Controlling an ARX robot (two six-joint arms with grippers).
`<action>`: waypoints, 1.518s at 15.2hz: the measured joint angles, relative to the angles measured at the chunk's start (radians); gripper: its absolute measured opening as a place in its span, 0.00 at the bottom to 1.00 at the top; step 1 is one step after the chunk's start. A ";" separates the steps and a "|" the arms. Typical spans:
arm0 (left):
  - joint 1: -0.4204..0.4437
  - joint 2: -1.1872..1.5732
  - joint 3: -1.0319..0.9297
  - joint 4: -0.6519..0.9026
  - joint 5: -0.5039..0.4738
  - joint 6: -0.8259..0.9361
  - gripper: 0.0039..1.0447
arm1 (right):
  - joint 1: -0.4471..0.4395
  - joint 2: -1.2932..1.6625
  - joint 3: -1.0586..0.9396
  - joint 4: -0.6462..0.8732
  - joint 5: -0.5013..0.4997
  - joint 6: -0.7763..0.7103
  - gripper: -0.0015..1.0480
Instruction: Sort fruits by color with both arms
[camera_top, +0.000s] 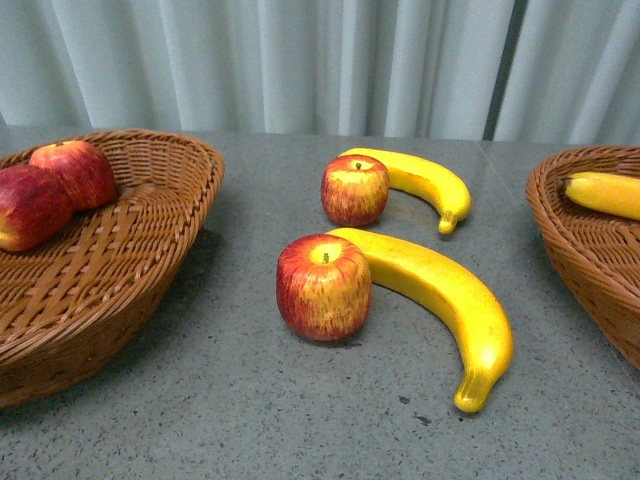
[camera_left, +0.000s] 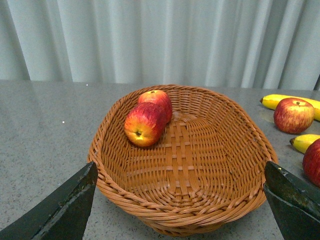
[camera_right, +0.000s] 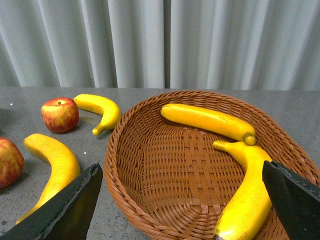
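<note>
The left gripper should next take hold of the red-and-yellow apple by its round sides, so that the apple can be sorted into the apple basket.
Two red-yellow apples, a near one (camera_top: 323, 287) and a far one (camera_top: 354, 190), sit mid-table, each beside a yellow banana: a long one (camera_top: 440, 300) and a shorter one (camera_top: 420, 180). The left wicker basket (camera_top: 150, 250) holds two apples (camera_top: 75, 170). The right basket (camera_top: 585, 240) holds a banana (camera_top: 605, 193). My left gripper (camera_left: 180, 210) is open and empty over the near rim of the apple basket (camera_left: 185, 210). My right gripper (camera_right: 182, 210) is open and empty over the banana basket (camera_right: 120, 180), which holds two bananas (camera_right: 207, 120). Neither arm shows in the front view.
The grey table (camera_top: 200, 420) runs back to a pale curtain (camera_top: 300, 60). The loose fruit lies between the two baskets. The right wrist view shows a loose apple (camera_right: 60, 114) and the long banana (camera_right: 52, 165) beside its basket.
</note>
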 joint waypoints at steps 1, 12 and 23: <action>0.000 0.000 0.000 0.000 0.000 0.000 0.94 | 0.000 0.000 0.000 0.000 0.000 0.000 0.94; -0.091 0.097 0.068 -0.183 -0.191 -0.045 0.94 | 0.000 0.000 0.000 -0.001 0.001 0.000 0.94; -0.407 1.559 0.858 0.285 0.127 0.216 0.94 | 0.000 0.000 0.000 0.000 0.000 0.000 0.94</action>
